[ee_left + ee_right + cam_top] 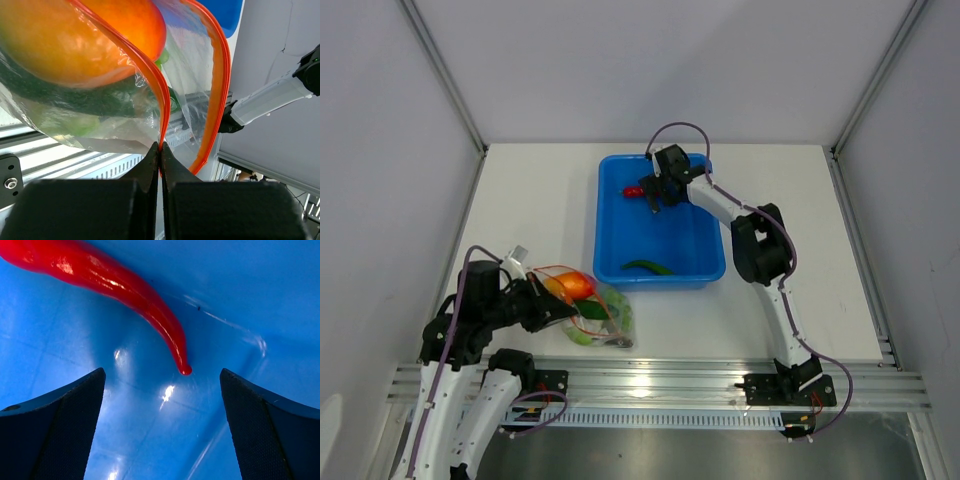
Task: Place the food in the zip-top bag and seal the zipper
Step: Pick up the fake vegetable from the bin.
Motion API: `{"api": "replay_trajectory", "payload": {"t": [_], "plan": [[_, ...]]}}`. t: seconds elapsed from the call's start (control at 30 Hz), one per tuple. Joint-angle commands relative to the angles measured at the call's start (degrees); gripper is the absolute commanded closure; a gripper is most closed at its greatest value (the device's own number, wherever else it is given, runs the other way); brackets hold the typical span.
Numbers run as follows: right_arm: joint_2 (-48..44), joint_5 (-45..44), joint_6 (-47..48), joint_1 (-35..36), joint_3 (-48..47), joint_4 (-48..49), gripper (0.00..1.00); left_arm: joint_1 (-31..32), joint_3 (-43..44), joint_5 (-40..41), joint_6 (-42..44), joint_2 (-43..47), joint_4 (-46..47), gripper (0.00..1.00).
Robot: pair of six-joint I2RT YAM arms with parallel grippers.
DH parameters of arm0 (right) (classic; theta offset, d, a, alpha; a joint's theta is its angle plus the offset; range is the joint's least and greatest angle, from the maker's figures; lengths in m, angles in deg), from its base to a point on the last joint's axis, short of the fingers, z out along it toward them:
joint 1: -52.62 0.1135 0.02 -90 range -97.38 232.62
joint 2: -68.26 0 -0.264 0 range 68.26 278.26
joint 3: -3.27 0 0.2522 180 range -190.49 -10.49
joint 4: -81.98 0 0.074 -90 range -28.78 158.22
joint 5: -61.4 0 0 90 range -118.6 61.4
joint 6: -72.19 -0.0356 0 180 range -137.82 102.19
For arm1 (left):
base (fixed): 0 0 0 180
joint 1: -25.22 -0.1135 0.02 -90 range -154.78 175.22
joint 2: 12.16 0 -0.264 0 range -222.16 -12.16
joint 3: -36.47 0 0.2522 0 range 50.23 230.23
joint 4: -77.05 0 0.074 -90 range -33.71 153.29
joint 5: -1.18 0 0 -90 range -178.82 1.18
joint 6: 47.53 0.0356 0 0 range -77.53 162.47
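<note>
Next, my right gripper grabs the red chili near its thin tip (176,341), leaving the chili's thick body free to enter the bag's opening first.
A red chili (125,285) lies on the floor of the blue bin (690,255), at its far end (634,191). My right gripper (162,375) hangs open just over it, the chili's tip between the fingers and touching neither; in the top view the gripper (654,192) is right beside the chili. The clear zip-top bag (600,312) lies at the table's near left with an orange piece (570,286) and green pieces inside. My left gripper (160,146) is shut on the orange-red zipper (218,90) strip at the bag's mouth, which gapes open. A green pepper (647,266) lies at the bin's near end.
The bin's walls stand around the right gripper on all sides. An aluminium rail (660,385) with the arm bases runs along the table's near edge. White walls (380,150) close in the table on the left, back and right.
</note>
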Motion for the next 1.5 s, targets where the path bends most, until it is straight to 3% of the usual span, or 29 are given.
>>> {"api": "replay_trajectory", "payload": {"t": [0.0,0.27,0.57,0.6,0.83,0.97,1.07,1.17,1.27,1.37,1.47], "plan": [[1.4,1.6,1.5,-0.2,-2.8,3.3,0.04,-0.4,1.4,-0.7,1.8,-0.9,-0.9,0.99],[3.4,6.7,0.8,-0.4,-3.5,4.3,0.07,-0.4,1.2,-0.1,1.1,-1.0,-1.5,0.99],[4.5,15.3,-3.0,-0.8,-3.6,5.0,0.20,-0.4,1.2,0.5,0.2,-1.3,-1.7,0.99],[4.5,15.2,-3.2,-0.8,-3.6,4.9,0.25,-0.4,1.2,0.4,0.1,-1.3,-1.6,0.99],[5.7,13.5,-4.6,-1.3,-3.7,4.4,0.39,-0.4,1.2,0.8,0.1,-1.1,-2.3,0.99],[6.0,13.9,-4.6,-1.6,-3.6,4.3,0.60,-0.4,1.7,1.2,0.0,-0.8,-2.7,0.99],[5.6,14.2,-4.6,-1.6,-2.8,4.5,0.65,-0.4,1.5,1.4,0.0,-0.7,-2.7,0.99],[4.4,14.9,-4.6,-1.5,-1.3,5.0,0.81,-0.4,1.2,1.5,-0.3,-0.5,-2.6,0.99],[3.1,15.0,-4.6,-1.1,-0.3,5.3,0.87,-0.4,0.5,0.8,-0.8,-0.7,-1.7,0.99],[1.7,14.3,-6.2,-0.7,0.7,5.5,0.99,-0.4,0.2,0.1,-1.5,-0.8,-0.5,0.99],[0.4,13.5,-7.9,-0.1,1.1,5.0,1.00,-0.4,0.1,0.0,-1.5,-1.0,-0.2,0.99]]}}
